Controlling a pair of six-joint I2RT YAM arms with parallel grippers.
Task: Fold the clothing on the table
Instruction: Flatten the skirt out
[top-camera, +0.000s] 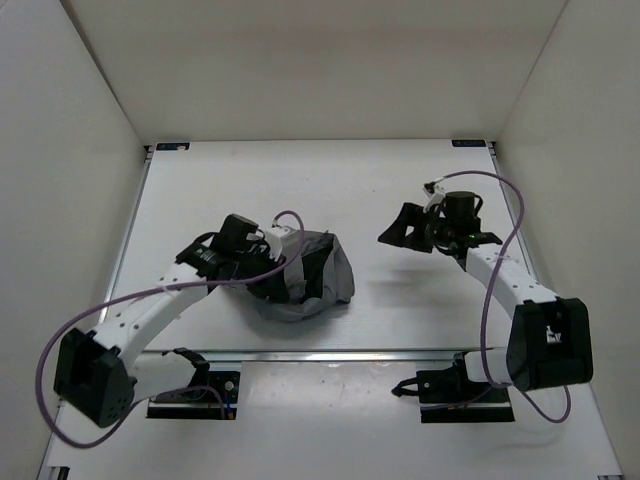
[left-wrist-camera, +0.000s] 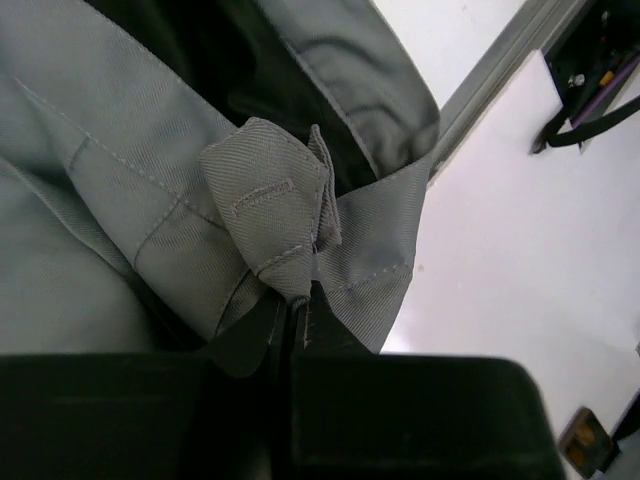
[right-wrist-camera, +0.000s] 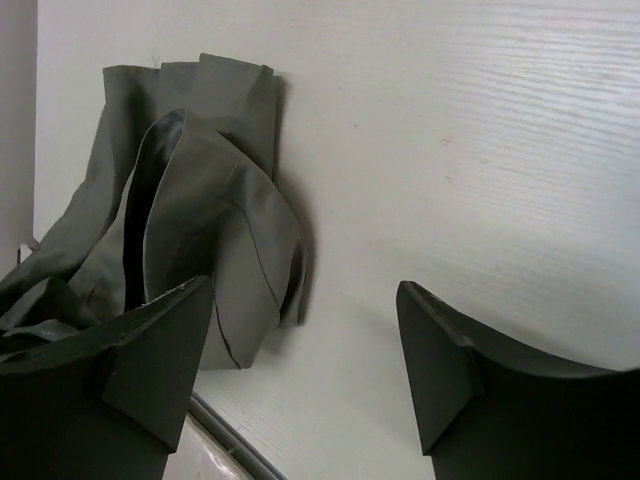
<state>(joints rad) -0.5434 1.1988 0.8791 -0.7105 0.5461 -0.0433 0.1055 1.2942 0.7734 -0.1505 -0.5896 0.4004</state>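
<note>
I should grab the clothing's open edge (top-camera: 334, 250) (right-wrist-camera: 182, 128) with my right gripper next, across from my left gripper's folded tab, to spread the clothing for folding.
The clothing (top-camera: 325, 275) is a dark grey cloth bunched in a heap near the table's (top-camera: 250, 180) front edge, left of centre. My left gripper (top-camera: 287, 265) reaches into the heap's left side. In the left wrist view it (left-wrist-camera: 295, 305) is shut on a small folded tab of the clothing (left-wrist-camera: 130, 200), which rises just above the fingertips. My right gripper (top-camera: 405, 228) hovers over bare table to the right of the heap, apart from it. The right wrist view shows it (right-wrist-camera: 302, 285) wide open with nothing between the fingers, and the clothing (right-wrist-camera: 200, 200) lies beyond its left finger (right-wrist-camera: 150, 350).
A thin metal rail (top-camera: 350, 352) runs along the table's front edge just below the heap, and also shows in the left wrist view (left-wrist-camera: 490, 75). White walls close the table in on the left, right and back. Purple cables (top-camera: 500, 190) loop off both arms.
</note>
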